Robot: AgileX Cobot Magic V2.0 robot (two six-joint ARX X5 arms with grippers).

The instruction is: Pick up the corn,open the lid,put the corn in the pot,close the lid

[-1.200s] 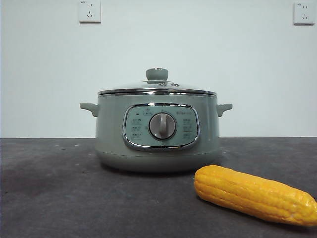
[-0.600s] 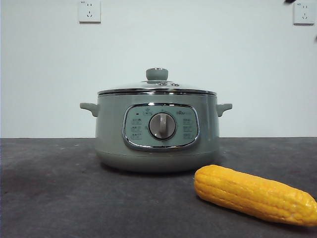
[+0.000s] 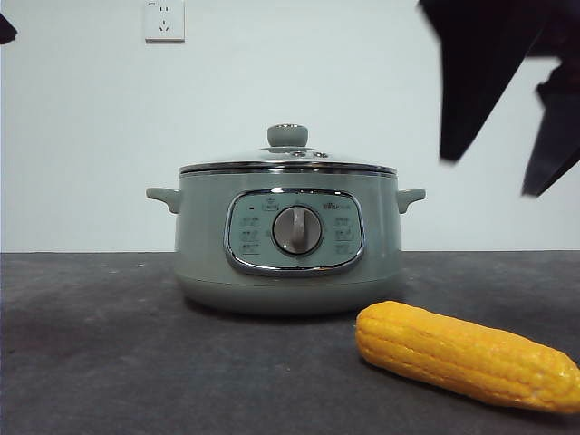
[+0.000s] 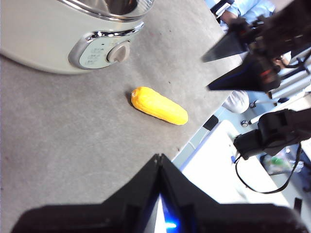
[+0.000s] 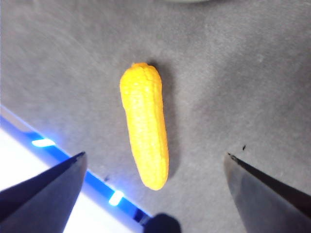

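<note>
The corn needs to go into the pot, so my right gripper will grab it around its middle (image 3: 464, 356) (image 5: 146, 124) next.
The corn (image 3: 462, 355) lies on its side on the dark table, in front of and to the right of the pot (image 3: 204, 240). The lid (image 3: 237, 159) sits shut on the pot, its knob (image 3: 287, 136) up. My right gripper (image 3: 488, 178) hangs open and empty high above the corn. In the right wrist view its jaws (image 5: 155, 155) stand wide apart over the corn (image 5: 144, 124), well clear of it. My left gripper (image 4: 158, 160) is shut and empty, back from the corn (image 4: 158, 105) and the pot (image 4: 34, 43), and shows as a black tip (image 3: 4, 27) in the front view.
Two wall sockets hang on the white wall, one at the left (image 3: 164, 20). The table's front edge (image 4: 194, 141) runs close past the corn, with a white surface (image 4: 214, 165) beyond it. A lit blue strip (image 5: 43, 142) marks that edge.
My right gripper has come down into the front view at the top right, from only a small tip half a second ago. A black tip has appeared at the top left. Corn and pot have not moved.
</note>
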